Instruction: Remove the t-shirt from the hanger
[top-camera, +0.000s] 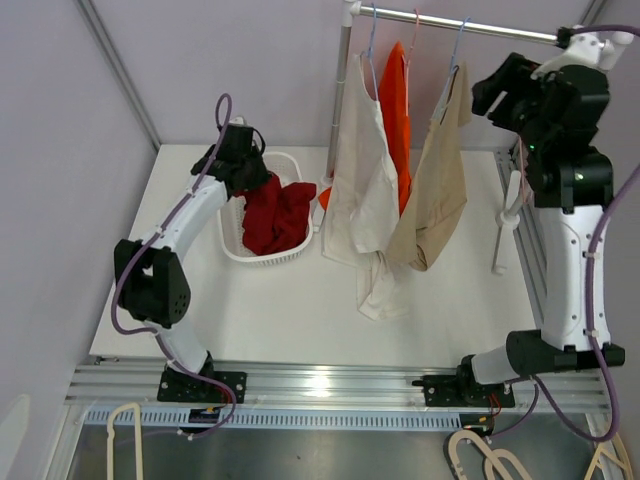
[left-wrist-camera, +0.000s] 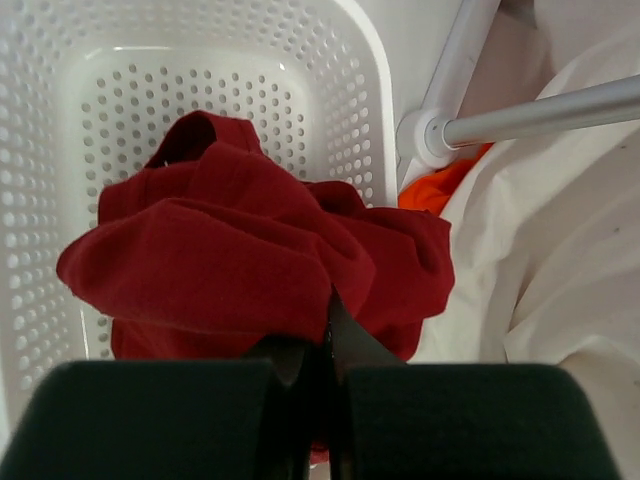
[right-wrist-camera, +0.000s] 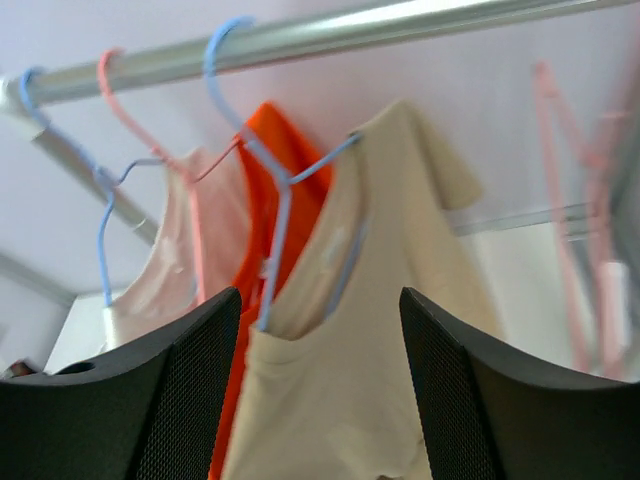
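Observation:
My right gripper is to grab the blue hanger next, by its near bare arm below the hook, and this leaves the tan t-shirt free to remove.
A red t-shirt hangs from my left gripper down into the white basket. In the left wrist view the fingers are shut on a fold of the red t-shirt, over the basket. My right gripper is up by the rail, open and holding nothing. It faces a tan t-shirt on a blue hanger, and the right gripper does not touch either. The tan t-shirt hangs askew, off one shoulder of the hanger.
An orange shirt on a pink hanger and a white shirt on a blue hanger share the rail. The white shirt's hem rests on the table. The rack's post stands just right of the basket. Empty pink hangers hang far right.

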